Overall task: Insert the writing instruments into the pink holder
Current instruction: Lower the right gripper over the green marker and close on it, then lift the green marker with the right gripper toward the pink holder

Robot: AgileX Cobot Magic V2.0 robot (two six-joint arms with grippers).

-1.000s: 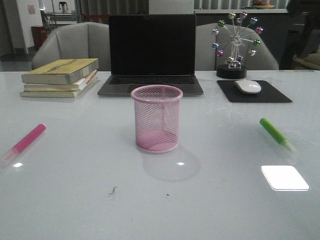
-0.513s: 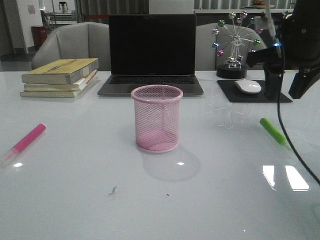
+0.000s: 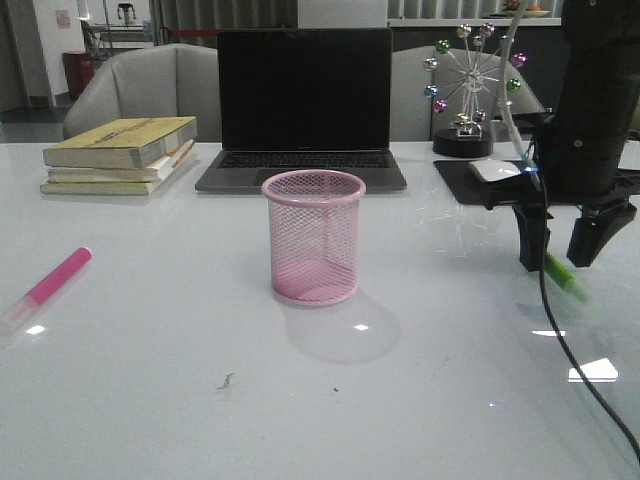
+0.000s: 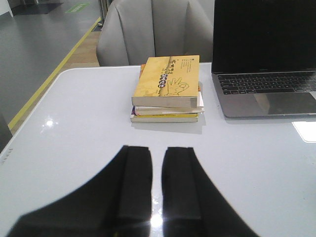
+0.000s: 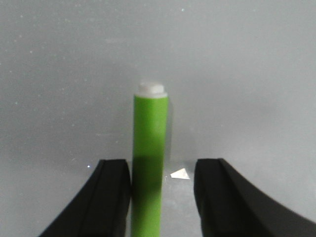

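Observation:
My right gripper has the green marker (image 3: 565,277) on the table running down between both of its fingers, so it is ready to close on the marker now.
The pink holder (image 3: 313,240), a round mesh cup, stands upright and empty at the table's middle. A pink marker (image 3: 55,280) lies flat far to its left, well in from the table edge. To its right the lime green marker (image 3: 565,277) lies on the table, partly hidden by my right gripper (image 3: 558,250). That gripper is open and low, one finger on each side of the marker. In the right wrist view the green marker (image 5: 149,163) runs between the jaws of my right gripper (image 5: 162,167), close against one finger, its whitish end pointing away. My left gripper (image 4: 157,154) is shut with only a slit, holding nothing.
A laptop (image 3: 303,110) stands open behind the holder. Stacked books (image 3: 120,155) lie at the back left, and show as books (image 4: 168,89) in the left wrist view. A mouse on a black pad (image 3: 497,175) and a ferris-wheel ornament (image 3: 470,85) are at the back right.
My right arm came into view from the upper right and lowered until its open fingers straddle the green marker. Holder and pink marker stayed put.

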